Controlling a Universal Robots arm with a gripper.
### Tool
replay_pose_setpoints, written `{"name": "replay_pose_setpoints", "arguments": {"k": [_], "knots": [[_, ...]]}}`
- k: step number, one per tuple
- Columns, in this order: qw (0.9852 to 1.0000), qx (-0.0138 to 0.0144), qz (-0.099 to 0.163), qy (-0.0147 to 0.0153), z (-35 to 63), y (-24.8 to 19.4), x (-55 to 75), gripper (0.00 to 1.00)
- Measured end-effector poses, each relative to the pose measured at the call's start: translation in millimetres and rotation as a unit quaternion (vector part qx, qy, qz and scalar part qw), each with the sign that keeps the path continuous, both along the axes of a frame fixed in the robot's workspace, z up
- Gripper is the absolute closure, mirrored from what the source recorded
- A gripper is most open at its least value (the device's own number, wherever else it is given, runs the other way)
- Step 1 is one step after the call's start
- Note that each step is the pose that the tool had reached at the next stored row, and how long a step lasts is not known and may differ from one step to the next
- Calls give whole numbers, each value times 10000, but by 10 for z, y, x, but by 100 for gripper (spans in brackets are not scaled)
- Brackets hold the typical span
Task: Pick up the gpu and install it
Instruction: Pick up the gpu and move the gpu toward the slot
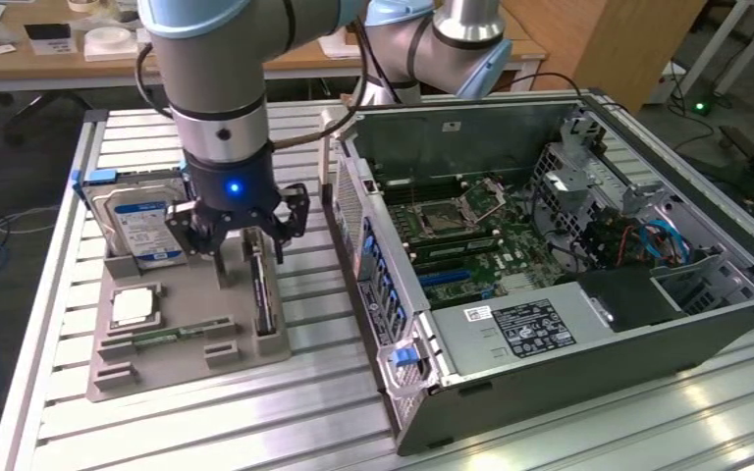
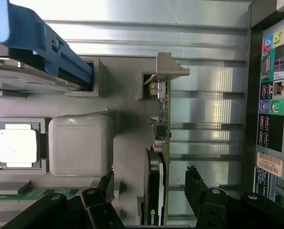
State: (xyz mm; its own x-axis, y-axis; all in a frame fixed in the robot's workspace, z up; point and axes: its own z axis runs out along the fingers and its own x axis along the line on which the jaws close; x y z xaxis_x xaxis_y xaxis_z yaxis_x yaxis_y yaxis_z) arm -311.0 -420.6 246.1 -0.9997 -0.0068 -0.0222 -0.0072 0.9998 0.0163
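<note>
The GPU's bottom sits down in the holder's slot (image 1: 270, 339), so my gripper will next grab the GPU across its flat sides, by its exposed upper edge (image 1: 258, 257).
The gpu (image 2: 160, 157) is a thin dark card standing on edge in a slot of the grey parts holder (image 2: 127, 119), its silver bracket (image 2: 168, 70) at one end. In the exterior view the gpu (image 1: 266, 299) sits along the side of the holder nearest the computer case. My gripper (image 1: 248, 257) hangs just above it, open, one finger on each side of the card. In the wrist view the gripper (image 2: 151, 191) straddles the card, with a gap between the card and the fingertip (image 2: 194, 183) on the case side.
The holder also carries a blue-labelled hard drive (image 1: 141, 221), a processor chip (image 1: 133, 306) and a green memory stick (image 1: 174, 332). The open computer case (image 1: 548, 255) lies close by on the exterior view's right, motherboard (image 1: 469, 235) exposed. All rests on a slatted aluminium table (image 1: 220, 432).
</note>
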Motion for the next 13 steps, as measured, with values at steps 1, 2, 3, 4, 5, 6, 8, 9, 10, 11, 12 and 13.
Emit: {"name": "replay_pose_setpoints", "arguments": {"k": [1, 2, 3, 4, 5, 6, 8, 9, 10, 11, 12, 13], "knots": [[10000, 0, 1, 0, -18, -5, 1, 29], [10000, -1, 1, 0, -35, -5, 1, 29], [10000, -3, -1, 0, -55, -5, 2, 29], [10000, -4, -1, 0, -73, -5, 2, 29], [10000, -4, -1, 0, -91, -5, 2, 29], [10000, -4, -1, -1, -109, -9, 2, 29], [10000, -5, -6, -1, -145, -12, 3, 29], [10000, -4, -14, -1, -164, -12, 5, 29], [10000, -4, -24, -1, -182, -12, 7, 29], [10000, -4, -38, -1, -198, -12, 9, 29], [10000, -4, -48, -1, -211, -12, 10, 29], [10000, -5, -53, -1, -220, -12, 11, 29]]}}
